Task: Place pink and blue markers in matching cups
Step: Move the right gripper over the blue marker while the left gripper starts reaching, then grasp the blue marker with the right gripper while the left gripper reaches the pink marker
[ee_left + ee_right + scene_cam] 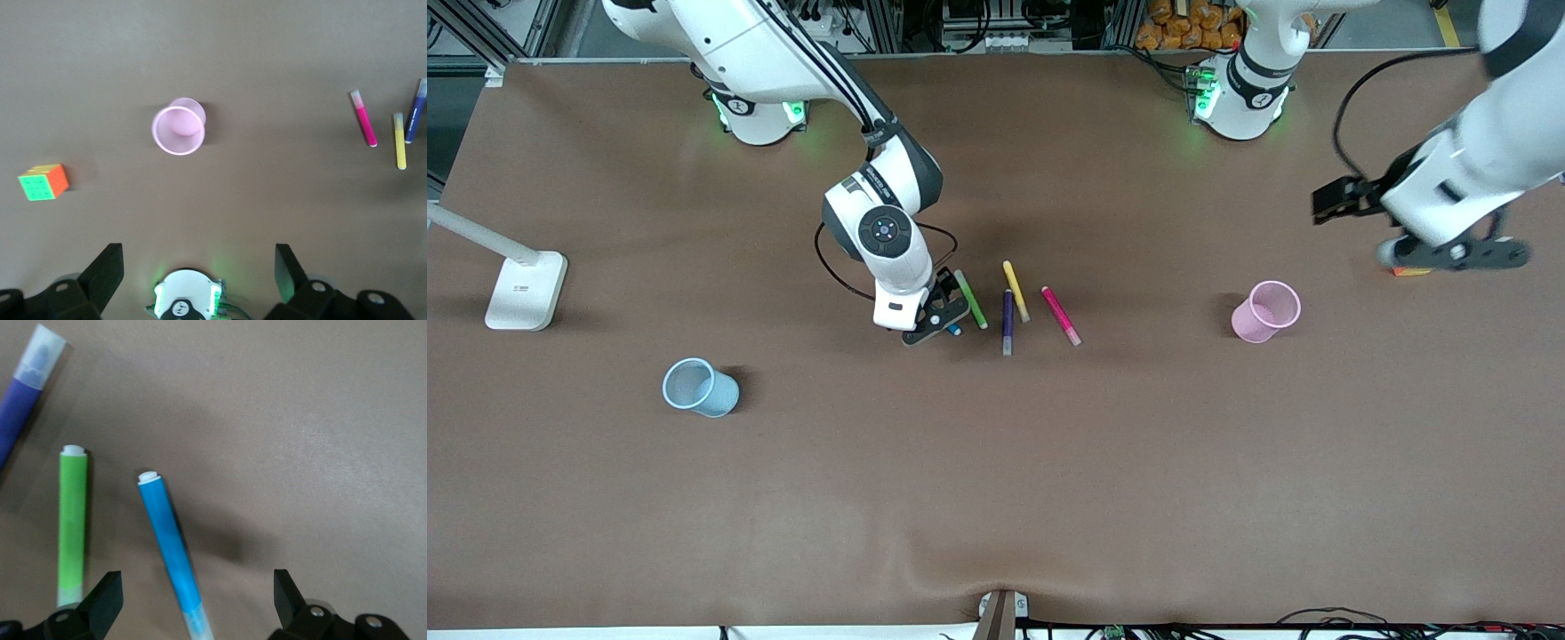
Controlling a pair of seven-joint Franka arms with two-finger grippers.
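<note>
The blue marker should stand in the light blue cup. My right gripper should next grab it by its blue barrel.
The blue marker lies on the table between the open fingers of my right gripper, untouched. In the front view that gripper is low over it, and only the marker's tip shows. The pink marker lies at the end of the marker row toward the left arm's end; it also shows in the left wrist view. The light pink cup stands upright. The light blue cup stands toward the right arm's end. My left gripper is open and empty, up in the air past the pink cup.
A green marker, a yellow marker and a dark purple marker lie between the blue and pink ones. A colour cube sits under my left gripper. A white lamp base stands at the right arm's end.
</note>
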